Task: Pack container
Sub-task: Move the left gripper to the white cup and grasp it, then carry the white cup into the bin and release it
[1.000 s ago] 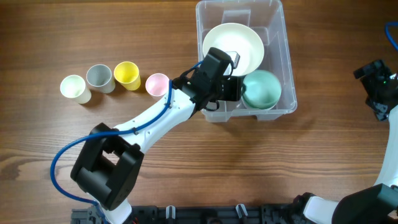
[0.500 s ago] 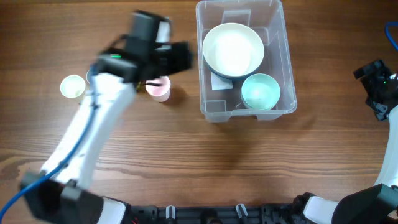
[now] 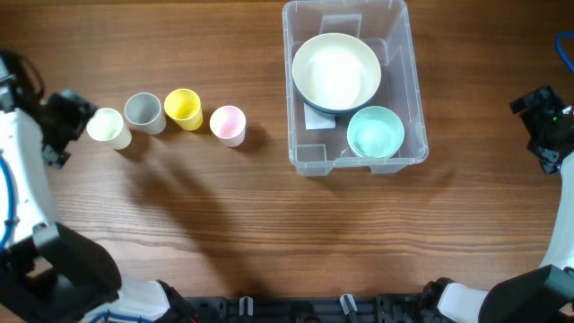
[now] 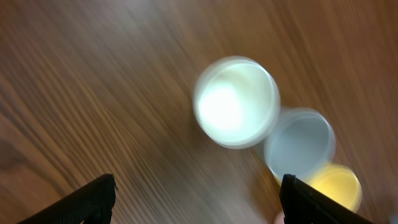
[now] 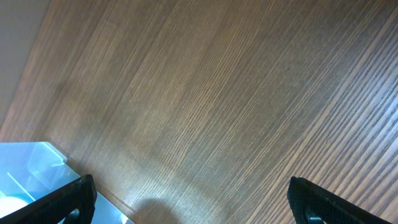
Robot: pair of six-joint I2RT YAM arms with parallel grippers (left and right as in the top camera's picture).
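The cream cup's rim should be pinched next by my left gripper, on the side away from the grey cup. That is to pack the cream cup [image 4: 235,102] upright beside the mint bowl.
The clear rectangular container [image 3: 403,36] stands at the back right of centre. Inside it are a large cream bowl [image 3: 336,72] and a smaller mint bowl [image 3: 376,132]. Its corner shows in the right wrist view [image 5: 28,174]. A row of cups stands to its left: cream [image 3: 106,127], grey [image 3: 143,112], yellow [image 3: 183,108] and pink [image 3: 228,124]. My left gripper [image 3: 73,121] is open and empty at the far left, just left of the cream cup [image 4: 235,102]. My right gripper [image 3: 545,121] is open and empty at the far right, apart from the container.
Wooden table [image 3: 269,224] all round. In the blurred left wrist view the grey cup [image 4: 300,143] and the yellow cup [image 4: 336,183] sit to the front right of the cream cup.
My left arm has drawn out of the container, leaving the mint bowl inside, and has swung far left past the cups to the cream cup. The right arm has not moved.
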